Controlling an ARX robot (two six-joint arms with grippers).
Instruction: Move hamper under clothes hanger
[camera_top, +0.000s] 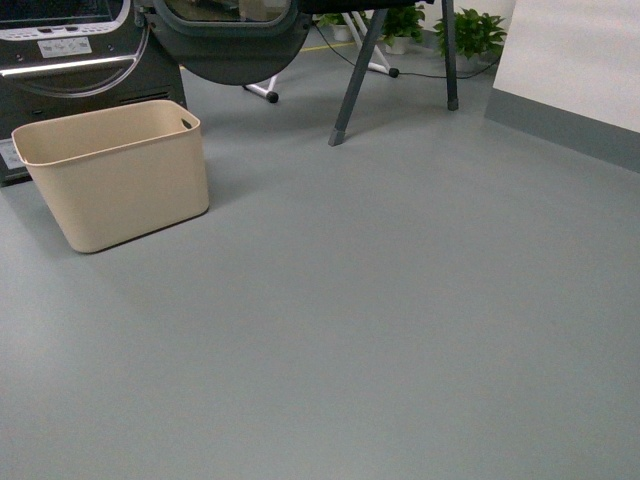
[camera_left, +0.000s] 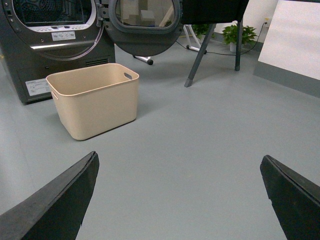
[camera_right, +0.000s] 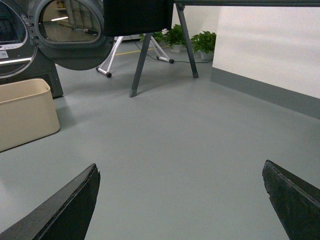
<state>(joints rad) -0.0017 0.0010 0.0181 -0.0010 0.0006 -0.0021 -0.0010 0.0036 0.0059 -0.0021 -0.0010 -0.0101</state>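
Observation:
Next, my right gripper grabs the thin rim of the hamper's short side (camera_top: 187, 110), since the hamper's broad body (camera_top: 130, 192) is far too wide for my fingers.
The beige hamper (camera_top: 120, 180) stands on the grey floor at the left, just in front of the dryer. It also shows in the left wrist view (camera_left: 95, 102) and partly in the right wrist view (camera_right: 25, 112). The clothes hanger's slanted dark grey legs (camera_top: 358, 80) stand farther back, to the right of the hamper; they show in the left wrist view (camera_left: 200, 55) and the right wrist view (camera_right: 141, 65) too. My left gripper (camera_left: 180, 165) is open and empty, well short of the hamper. My right gripper (camera_right: 181, 167) is open and empty above bare floor. Neither arm shows in the front view.
A dark grey dryer (camera_top: 70, 60) with its round door (camera_top: 230, 40) swung open stands behind the hamper. A white wall panel with a grey skirting (camera_top: 570, 110) runs along the right. Potted plants (camera_top: 470, 35) and a white stand's foot (camera_top: 265, 93) are at the back.

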